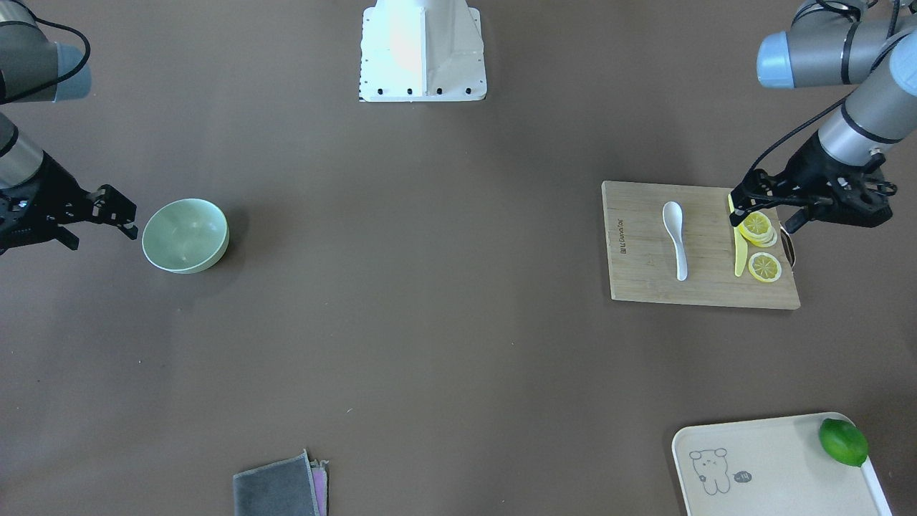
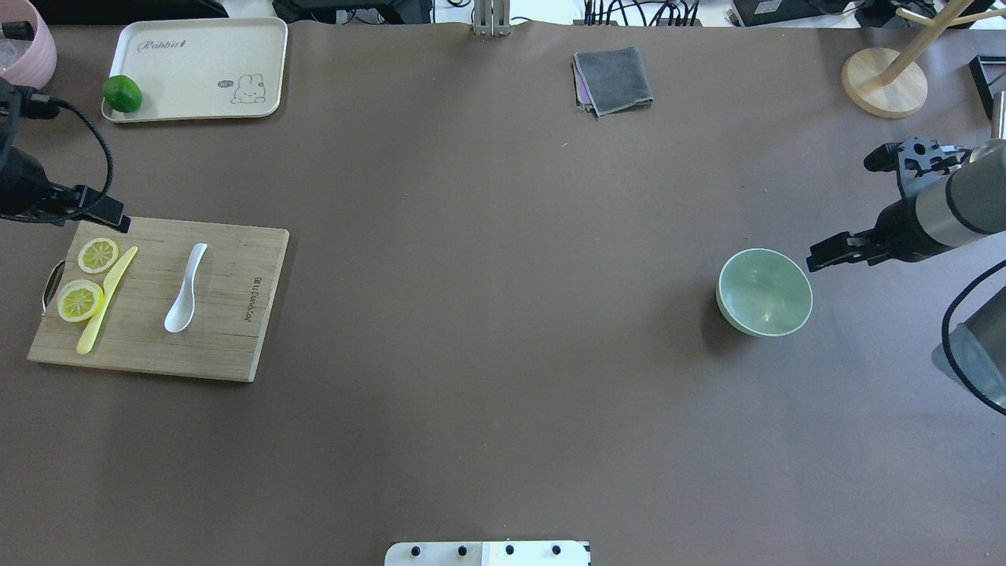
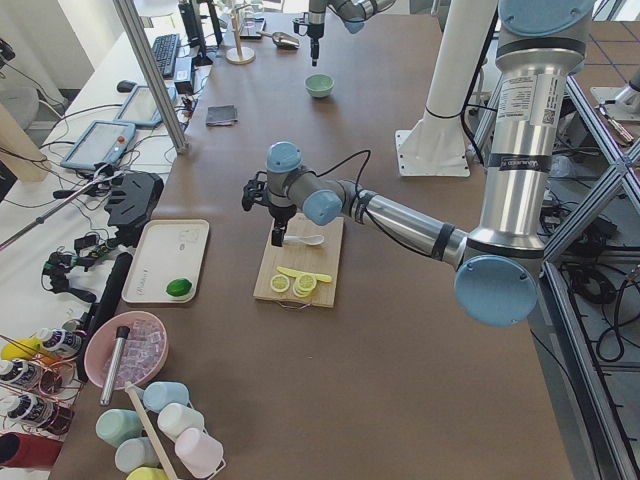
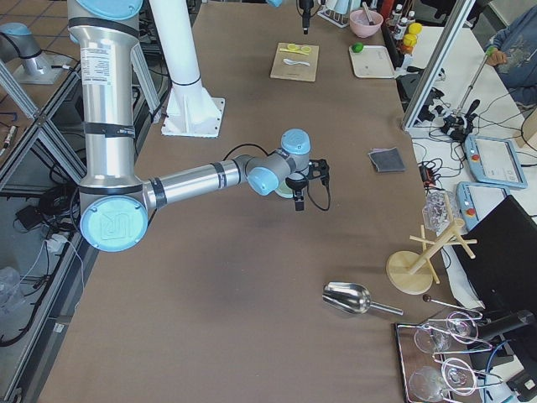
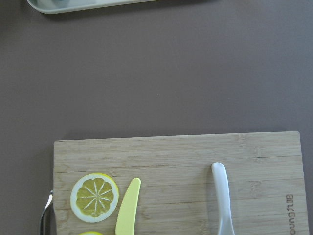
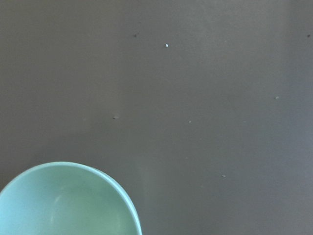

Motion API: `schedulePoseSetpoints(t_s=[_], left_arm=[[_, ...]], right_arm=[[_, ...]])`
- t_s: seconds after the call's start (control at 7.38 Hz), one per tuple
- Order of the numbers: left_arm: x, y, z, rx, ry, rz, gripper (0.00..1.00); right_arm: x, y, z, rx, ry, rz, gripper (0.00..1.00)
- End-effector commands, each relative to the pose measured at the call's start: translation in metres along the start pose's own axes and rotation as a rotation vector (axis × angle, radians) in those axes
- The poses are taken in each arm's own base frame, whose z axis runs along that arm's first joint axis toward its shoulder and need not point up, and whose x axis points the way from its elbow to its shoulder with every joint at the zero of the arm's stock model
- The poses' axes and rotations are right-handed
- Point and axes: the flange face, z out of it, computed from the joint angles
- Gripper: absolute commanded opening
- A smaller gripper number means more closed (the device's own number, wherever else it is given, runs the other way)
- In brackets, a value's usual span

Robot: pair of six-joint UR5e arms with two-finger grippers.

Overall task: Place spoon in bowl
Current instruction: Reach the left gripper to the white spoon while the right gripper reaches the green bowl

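Note:
The mint-green bowl needs to come within reach of the spoon (image 1: 675, 240), so my right gripper needs to grab the bowl by its rim (image 1: 155, 216) next.
The white spoon (image 1: 675, 240) lies on a wooden cutting board (image 1: 637, 276), scoop toward the robot; it also shows in the overhead view (image 2: 185, 291) and the left wrist view (image 5: 222, 196). The mint-green bowl (image 1: 185, 235) stands upright and empty on the table at the other end (image 2: 764, 292), and its rim shows in the right wrist view (image 6: 63, 205). My left gripper (image 1: 738, 208) hovers over the board's corner by the lemon slices, open and empty. My right gripper (image 1: 122, 218) hangs just beside the bowl, open and empty.
On the board lie several lemon slices (image 1: 756, 226), some of them stacked, and a yellow plastic knife (image 1: 739, 254). A cream tray (image 1: 774, 473) holds a lime (image 1: 843, 442). A folded grey cloth (image 1: 279, 491) lies at the far edge. A wooden stand (image 2: 884, 82) is beyond the bowl.

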Motion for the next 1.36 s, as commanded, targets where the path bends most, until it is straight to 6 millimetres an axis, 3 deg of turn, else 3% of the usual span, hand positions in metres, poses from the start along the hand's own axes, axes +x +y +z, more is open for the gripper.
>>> schedulePoseSetpoints(t_s=[0.0, 0.14, 0.27, 0.41, 0.54, 0.68, 0.81, 0.95, 1.08, 1.22], left_arm=[[0.021, 0.009, 0.021, -0.019, -0.017, 0.029, 0.97], [0.023, 0.010, 0.023, -0.014, -0.026, 0.032, 0.97], [0.026, 0.012, 0.026, -0.019, -0.025, 0.029, 0.97], [0.031, 0.016, 0.034, -0.035, -0.025, 0.038, 0.97], [0.032, 0.017, 0.044, -0.050, -0.029, 0.027, 0.95], [0.034, 0.013, 0.055, -0.034, -0.066, 0.030, 0.93], [0.042, 0.020, 0.074, -0.043, -0.088, 0.052, 0.93], [0.049, 0.012, 0.085, -0.050, -0.091, 0.052, 0.89], [0.051, 0.012, 0.093, -0.061, -0.094, 0.054, 0.84], [0.060, 0.012, 0.095, -0.062, -0.087, 0.050, 0.79]], right_arm=[[-0.019, 0.010, 0.032, -0.024, 0.033, -0.015, 0.84], [-0.019, 0.012, 0.036, -0.042, 0.027, -0.014, 0.68], [-0.032, 0.010, 0.038, -0.051, 0.022, -0.024, 0.48], [-0.034, 0.012, 0.041, -0.071, 0.017, -0.022, 0.07], [-0.037, 0.017, 0.041, -0.134, -0.015, -0.006, 0.00], [-0.039, 0.015, 0.036, -0.135, -0.022, -0.002, 0.00], [-0.056, 0.004, 0.026, -0.115, -0.046, -0.016, 0.00], [-0.097, -0.017, 0.006, -0.116, -0.045, -0.016, 0.00], [-0.150, -0.036, -0.018, -0.129, -0.027, 0.012, 0.00], [-0.202, -0.033, -0.021, -0.141, -0.045, 0.071, 0.00]])
